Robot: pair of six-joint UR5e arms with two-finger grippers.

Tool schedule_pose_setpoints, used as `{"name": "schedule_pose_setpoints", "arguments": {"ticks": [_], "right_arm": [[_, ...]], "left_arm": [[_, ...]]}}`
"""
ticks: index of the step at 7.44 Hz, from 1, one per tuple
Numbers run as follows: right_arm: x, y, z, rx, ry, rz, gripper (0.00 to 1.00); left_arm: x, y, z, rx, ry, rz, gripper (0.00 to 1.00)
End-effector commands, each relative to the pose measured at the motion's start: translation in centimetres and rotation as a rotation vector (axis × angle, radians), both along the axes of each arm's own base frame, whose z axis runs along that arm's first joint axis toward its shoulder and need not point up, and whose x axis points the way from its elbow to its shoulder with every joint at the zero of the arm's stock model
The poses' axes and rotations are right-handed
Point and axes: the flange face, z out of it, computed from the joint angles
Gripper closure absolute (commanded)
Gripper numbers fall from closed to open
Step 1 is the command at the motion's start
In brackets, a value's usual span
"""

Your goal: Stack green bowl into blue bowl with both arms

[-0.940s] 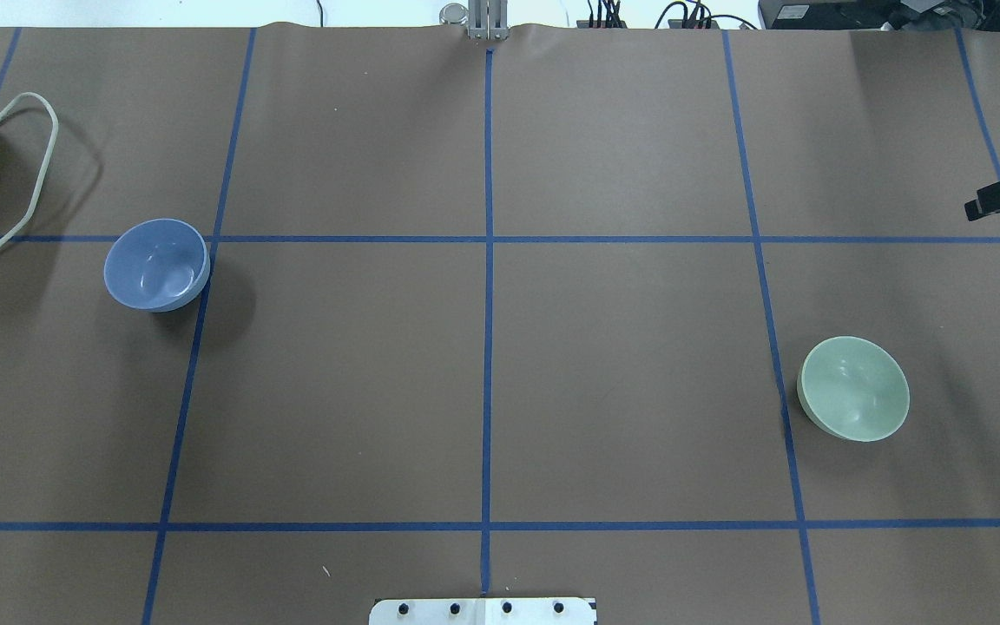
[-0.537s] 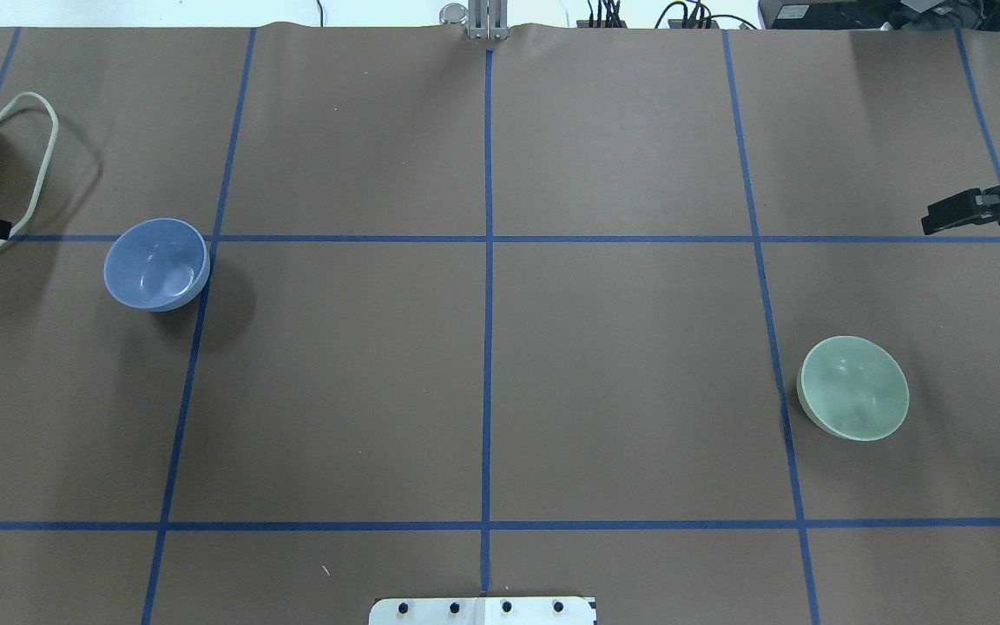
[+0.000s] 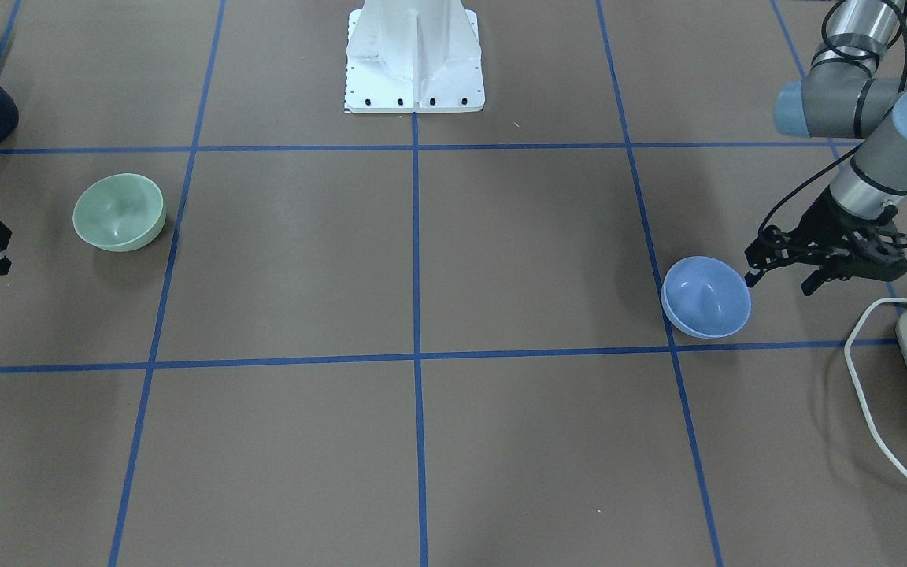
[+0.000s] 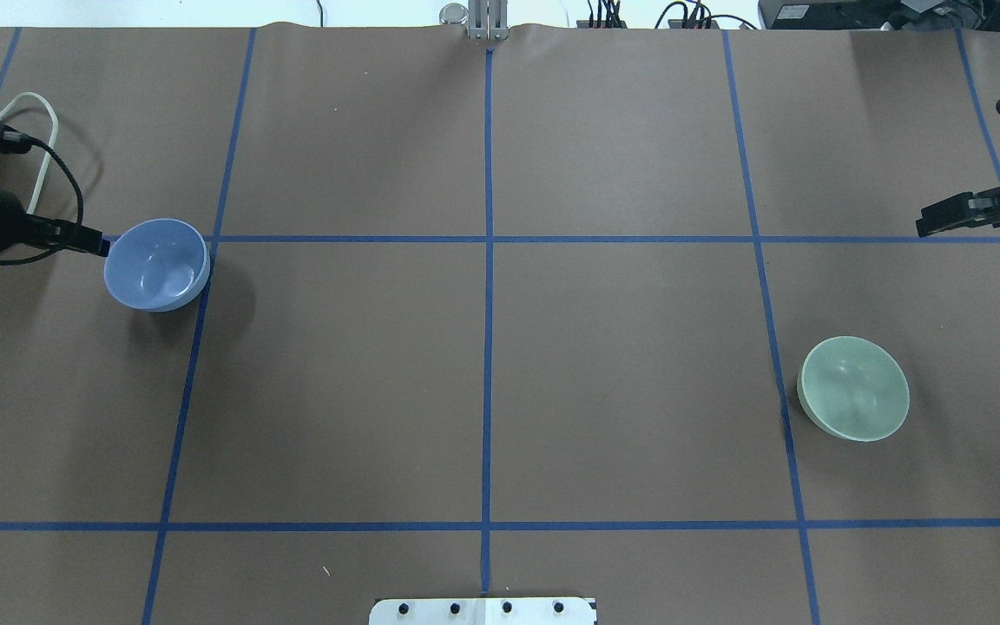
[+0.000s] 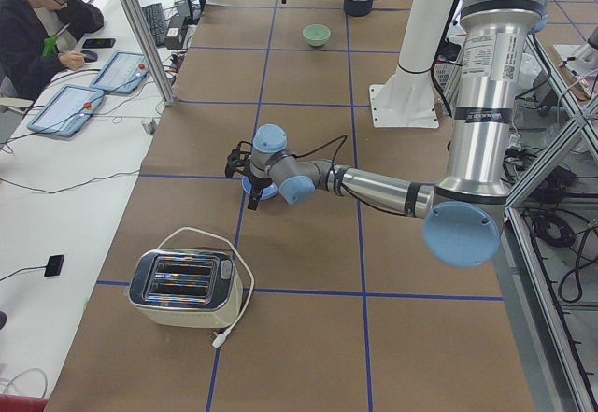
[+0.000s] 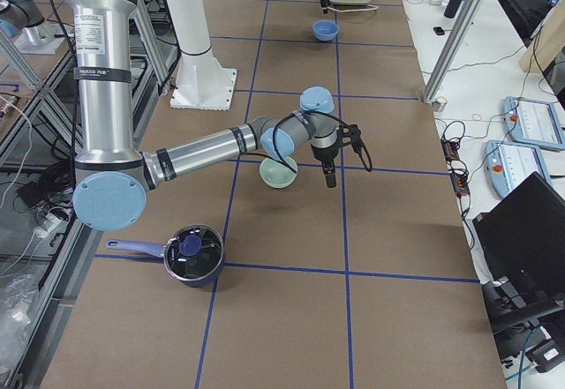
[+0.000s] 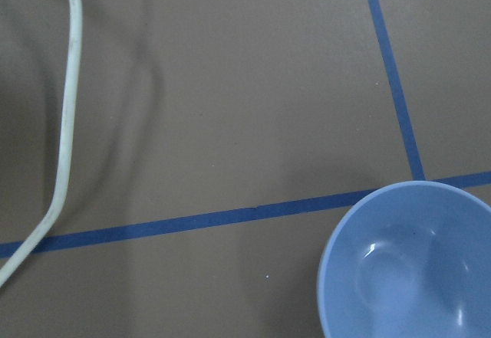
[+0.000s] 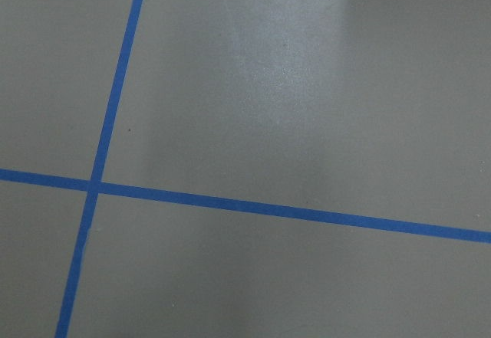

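I should next grab the blue bowl by its rim (image 3: 743, 283) with my left gripper, to bring it into place for stacking the green bowl (image 3: 119, 213).
The blue bowl (image 4: 156, 265) stands upright on the left of the table, also in the front view (image 3: 705, 297) and the left wrist view (image 7: 414, 261). My left gripper (image 3: 779, 282) is open and empty, low beside the bowl's outer rim, one fingertip (image 4: 101, 246) about touching it. The green bowl (image 4: 854, 388) stands upright on the right, also in the front view (image 3: 119, 211). My right gripper (image 4: 930, 226) hangs well beyond and outside it, apart from it. It is open and empty.
A toaster (image 5: 182, 289) with a white cord (image 4: 40, 139) sits at the table's left end, just behind my left arm. A dark pot (image 6: 192, 254) stands at the right end. The white pedestal (image 3: 414, 55) is at the near middle edge. An operator (image 5: 37, 20) sits at a side desk.
My left gripper has come in from the left edge up to the blue bowl's rim. My right gripper has moved a little further in from the right edge. Both bowls stay put.
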Motion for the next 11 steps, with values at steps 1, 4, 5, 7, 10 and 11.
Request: {"name": "schedule_pose_setpoints", "arguments": {"ticks": [1, 4, 5, 7, 10, 11], "right_arm": [[-0.1, 0.0, 0.1, 0.000, 0.002, -0.001, 0.00], [-0.1, -0.1, 0.1, 0.001, 0.003, 0.000, 0.00], [-0.1, -0.1, 0.2, -0.001, 0.003, -0.001, 0.00], [-0.1, -0.1, 0.1, 0.000, 0.002, -0.001, 0.00], [-0.1, -0.1, 0.1, -0.001, 0.002, 0.000, 0.00], [-0.2, -0.3, 0.0, 0.001, 0.001, 0.000, 0.00]], "left_arm": [[2.6, -0.9, 0.4, 0.002, -0.017, 0.020, 0.51], [3.6, -0.9, 0.4, 0.003, -0.017, 0.035, 1.00], [3.6, -1.0, -0.1, 0.011, -0.013, 0.034, 1.00], [3.5, -0.6, -4.7, 0.050, 0.040, 0.033, 1.00], [8.1, -0.5, -16.9, -0.044, 0.080, 0.004, 1.00], [12.5, 0.6, -20.5, -0.075, 0.098, 0.007, 1.00]]}}
